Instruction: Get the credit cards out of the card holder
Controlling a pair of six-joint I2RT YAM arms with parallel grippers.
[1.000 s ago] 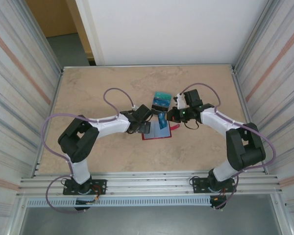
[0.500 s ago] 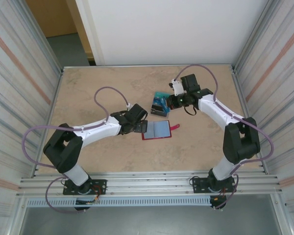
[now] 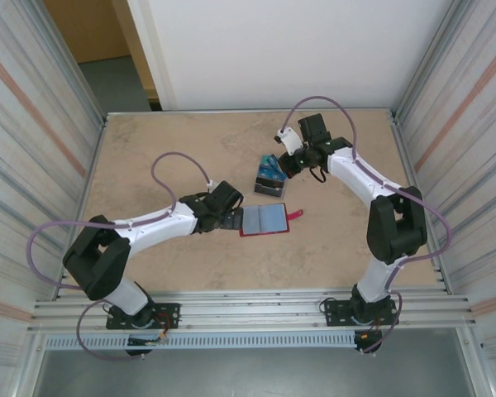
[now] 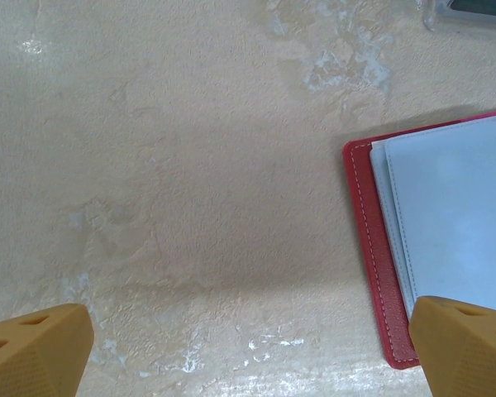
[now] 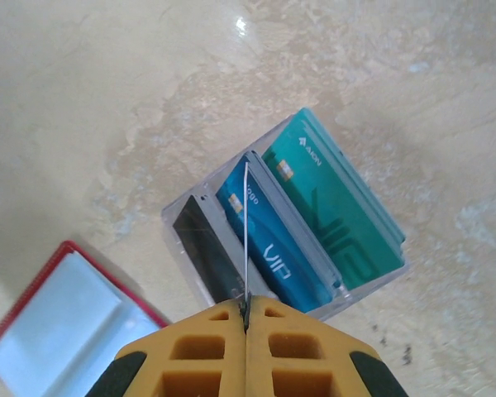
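Note:
I should wait to open my right gripper: the thin credit card (image 5: 245, 223) hangs above the stand, slanted across the blue card, and would end crooked on the stand's slots. I should lower the gripper about 6 cm and move it about 2 cm outward first, then let go of the card.
The red card holder (image 3: 265, 220) lies open on the table, pale blue-grey pockets up; it also shows in the wrist views (image 4: 446, 223) (image 5: 54, 331). My left gripper (image 3: 234, 217) is open at its left edge, one fingertip (image 4: 467, 343) over the red border and the other (image 4: 33, 351) over bare table. My right gripper (image 3: 283, 165) is shut on a thin credit card (image 5: 245, 223), seen edge-on above a clear slotted stand (image 3: 269, 176). The stand holds a teal card (image 5: 331, 207), a blue card (image 5: 274, 252) and a dark card (image 5: 211, 252).
The stand sits just behind the card holder, near the table's middle. A small red snap tab (image 3: 295, 216) sticks out of the holder's right side. Ribbed metal walls close in left and right, and a white panel stands at the back.
My right gripper has lifted away from the card holder and moved back over the clear stand with a card in it. The left arm's elbow has swung left while its gripper stayed by the holder.

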